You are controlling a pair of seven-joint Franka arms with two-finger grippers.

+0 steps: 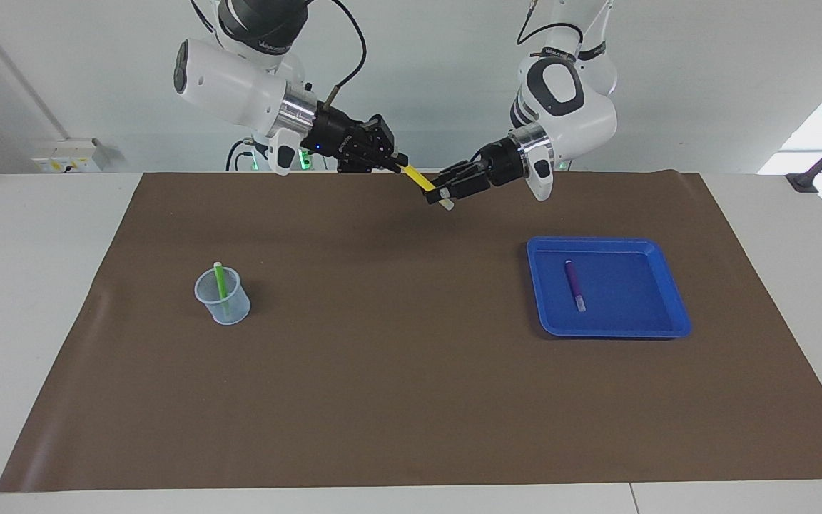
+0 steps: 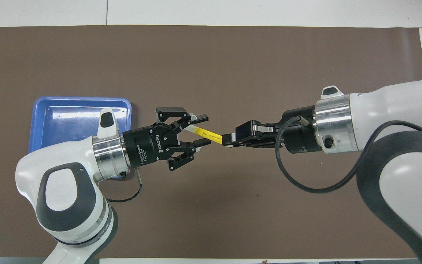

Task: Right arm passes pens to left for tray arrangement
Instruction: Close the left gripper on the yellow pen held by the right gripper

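The robot's right fingers already cover the opposite end of the yellow pen, so the left gripper needs to grab the pen next by its pale-tipped end (image 2: 191, 128).
My right gripper (image 1: 398, 163) is shut on one end of the yellow pen (image 1: 419, 178) and holds it in the air over the mat's middle. My left gripper (image 1: 443, 193) is open, its fingers on either side of the pen's pale-tipped end. In the overhead view the yellow pen (image 2: 211, 135) spans from the right gripper (image 2: 231, 140) into the left gripper (image 2: 202, 130). The purple pen (image 1: 574, 284) lies in the blue tray (image 1: 625, 318). The green pen (image 1: 221, 282) stands in a clear cup (image 1: 225, 305).
The tray stands toward the left arm's end of the brown mat (image 1: 411, 371), the cup toward the right arm's end. In the overhead view the left arm covers part of the tray (image 2: 68, 113), and the right arm hides the cup.
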